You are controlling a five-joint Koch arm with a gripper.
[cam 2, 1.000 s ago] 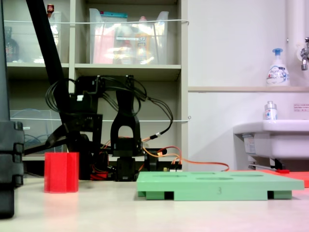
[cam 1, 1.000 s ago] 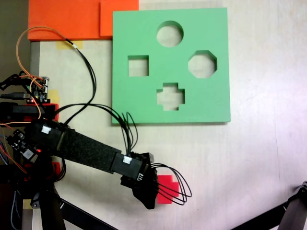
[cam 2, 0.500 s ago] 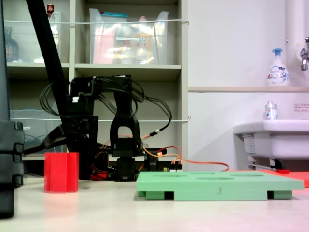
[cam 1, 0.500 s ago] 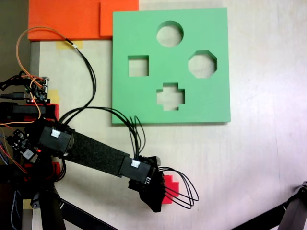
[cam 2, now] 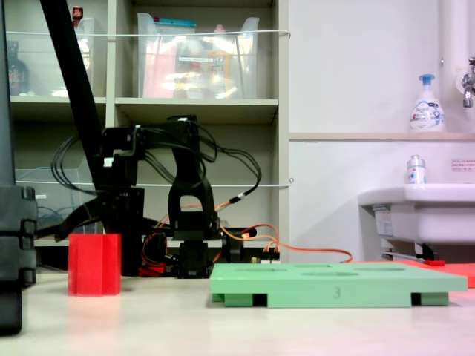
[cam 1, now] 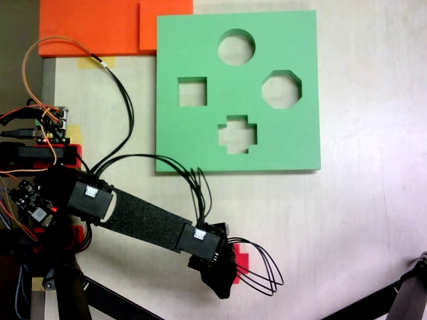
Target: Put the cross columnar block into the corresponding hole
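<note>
The red cross columnar block needs to go into the cross-shaped hole, so my gripper should next grab the block by its top end (cam 1: pixel 241 263).
The cross columnar block (cam 1: pixel 239 259) is bright red and stands on the table at the lower middle, mostly covered by the arm's head; from the side it is a red column (cam 2: pixel 94 264) at the left. My gripper (cam 1: pixel 223 272) hangs right over it, and from the side the gripper (cam 2: pixel 89 227) shows one black jaw splayed out to the left above the block's top, so it is open and holds nothing. The corresponding hole (cam 1: pixel 237 134) is the plus-shaped cutout near the near edge of the green board (cam 1: pixel 200 40), well apart from the block.
The board (cam 2: pixel 338 283) also has round (cam 1: pixel 236 47), square (cam 1: pixel 192 91) and octagonal (cam 1: pixel 281 89) cutouts. Orange foam sheets (cam 1: pixel 100 27) lie at the top left. Arm base, circuit boards and loose cables (cam 1: pixel 40 127) crowd the left edge. A black stand leg (cam 1: pixel 400 297) crosses the bottom right corner.
The arm has stretched further toward the lower right of the top-down view and dropped lower, so its head now covers more of the red block. Block and board have not moved.
</note>
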